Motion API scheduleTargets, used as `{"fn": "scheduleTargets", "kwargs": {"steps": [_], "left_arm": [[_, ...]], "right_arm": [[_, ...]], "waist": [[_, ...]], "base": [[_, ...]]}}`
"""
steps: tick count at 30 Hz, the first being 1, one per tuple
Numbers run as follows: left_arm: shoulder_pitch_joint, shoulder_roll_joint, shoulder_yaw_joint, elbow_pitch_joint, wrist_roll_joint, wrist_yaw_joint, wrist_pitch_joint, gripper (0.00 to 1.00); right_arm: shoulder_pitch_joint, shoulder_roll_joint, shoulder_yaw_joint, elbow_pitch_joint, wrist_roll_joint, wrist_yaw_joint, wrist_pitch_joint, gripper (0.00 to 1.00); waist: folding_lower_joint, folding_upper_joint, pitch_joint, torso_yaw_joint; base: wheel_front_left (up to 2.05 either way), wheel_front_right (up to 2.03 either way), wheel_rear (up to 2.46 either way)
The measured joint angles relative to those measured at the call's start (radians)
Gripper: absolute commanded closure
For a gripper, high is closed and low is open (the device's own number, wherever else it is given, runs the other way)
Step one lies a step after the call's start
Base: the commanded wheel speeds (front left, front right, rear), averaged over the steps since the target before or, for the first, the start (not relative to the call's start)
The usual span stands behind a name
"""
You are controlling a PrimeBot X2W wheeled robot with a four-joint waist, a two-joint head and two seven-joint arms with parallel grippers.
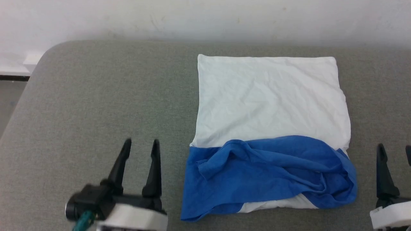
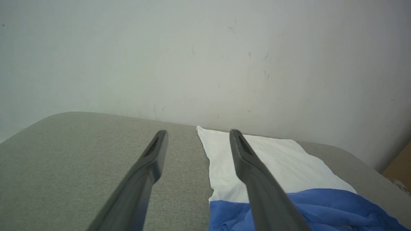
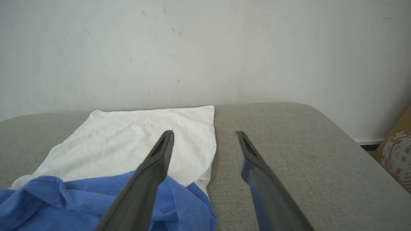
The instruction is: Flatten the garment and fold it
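Note:
I need to grab the garment next with my left gripper by its white hem corner, so I can fold the white body over the bunched blue part.
The garment lies on the grey padded table, right of centre. Its white body is spread smooth toward the wall, and its blue upper part is bunched in wrinkled folds across the near end. My left gripper stands open at the lower left, a short way left of the blue part and not touching it. My right gripper is open at the lower right edge, just right of the cloth. The left wrist view shows the garment beside my open fingers; the right wrist view shows the garment to the left.
A pale wall runs close behind the table's far edge. The table's rounded far-left corner drops to the floor. A cardboard box stands off the right end of the table.

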Motion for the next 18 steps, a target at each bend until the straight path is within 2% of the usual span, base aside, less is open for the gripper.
{"fn": "scheduleTargets", "kwargs": {"steps": [4, 6, 10, 14, 18], "left_arm": [[-0.17, 0.03, -0.007, -0.018, 0.035, -0.025, 0.077, 0.0], [-0.289, 0.054, -0.012, -0.019, 0.06, -0.049, 0.135, 0.0], [-0.551, 0.069, -0.027, -0.007, 0.077, -0.094, 0.275, 0.0], [-0.808, 0.083, -0.041, 0.053, 0.086, -0.153, 0.421, 0.0], [-1.028, 0.07, -0.04, 0.149, 0.073, -0.185, 0.54, 0.0]], "right_arm": [[-0.031, 0.0, 0.006, -0.021, 0.001, 0.0, 0.009, 0.0], [-0.047, 0.0, 0.011, -0.026, 0.007, 0.0, 0.012, 0.0], [-0.078, -0.007, 0.031, -0.033, 0.026, 0.0, 0.013, 0.0], [-0.114, -0.031, 0.039, -0.042, 0.06, 0.0, -0.001, 0.0], [-0.14, -0.06, 0.04, -0.057, 0.091, 0.0, -0.013, 0.0]], "waist": [[0.0, 0.0, 0.035, -0.001], [0.0001, 0.0, 0.06, -0.001], [0.0002, 0.0, 0.12, -0.006], [0.0003, 0.0, 0.191, -0.015], [0.0004, 0.0, 0.267, -0.03]], "base": [[0.0, 0.0, 0.0], [0.0, 0.0, 0.0], [0.0, 0.0, 0.0], [0.0, 0.0, 0.0], [0.0, 0.0, 0.0]]}}
